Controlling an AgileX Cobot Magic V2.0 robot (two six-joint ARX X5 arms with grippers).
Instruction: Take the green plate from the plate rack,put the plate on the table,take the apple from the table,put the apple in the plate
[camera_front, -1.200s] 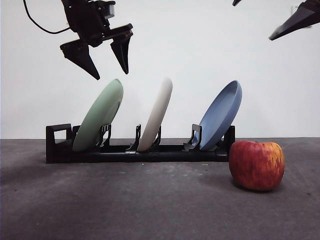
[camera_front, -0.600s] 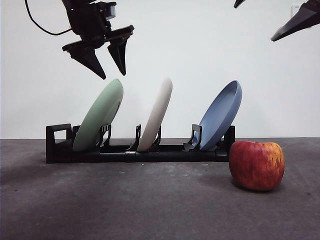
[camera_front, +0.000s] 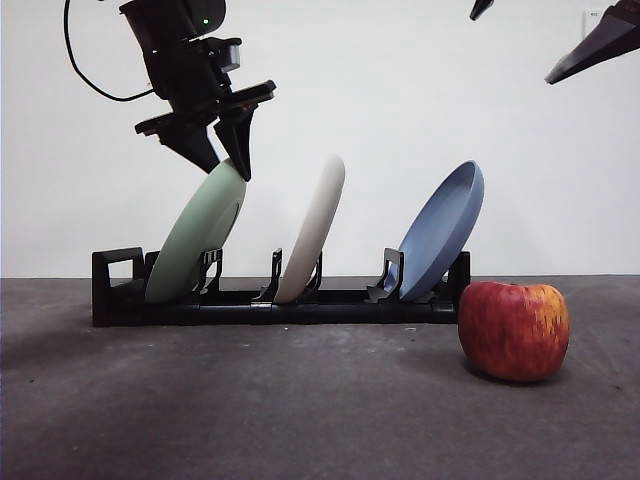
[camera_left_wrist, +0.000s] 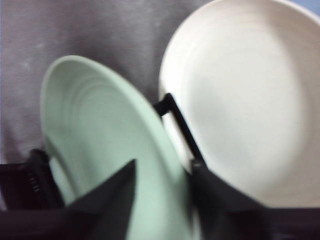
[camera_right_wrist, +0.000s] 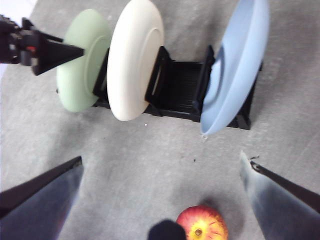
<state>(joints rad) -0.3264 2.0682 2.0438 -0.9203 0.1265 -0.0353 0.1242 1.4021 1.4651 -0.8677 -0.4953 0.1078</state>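
Note:
The robot's left gripper will grab the green plate by its raised top rim (camera_front: 234, 172) next, because the black rack and the cream-white plate (camera_front: 310, 235) crowd the green plate lower down.
The green plate (camera_front: 195, 240) leans in the left slot of the black plate rack (camera_front: 115, 290). My left gripper (camera_front: 228, 166) is closing, and its two jaws straddle the plate's top rim. In the left wrist view the green plate (camera_left_wrist: 95, 130) fills the gap between the jaws of the left gripper (camera_left_wrist: 162, 185). The red apple (camera_front: 513, 330) rests on the table (camera_front: 300, 400) off the rack's right end. My right gripper (camera_front: 510, 48) hangs high at the top right, wide open and empty. From above, the right gripper (camera_right_wrist: 161, 159) looks down on the apple (camera_right_wrist: 202, 225) and the rack (camera_right_wrist: 182, 85).
A cream-white plate (camera_front: 312, 230) stands in the rack's middle slot, close beside the green one. A blue plate (camera_front: 440, 232) leans in the right slot, near the apple. A white wall closes off the back.
My left gripper has come down and a little to the right, from above the green plate to its top rim, which now sits between the jaws. The right arm has barely moved.

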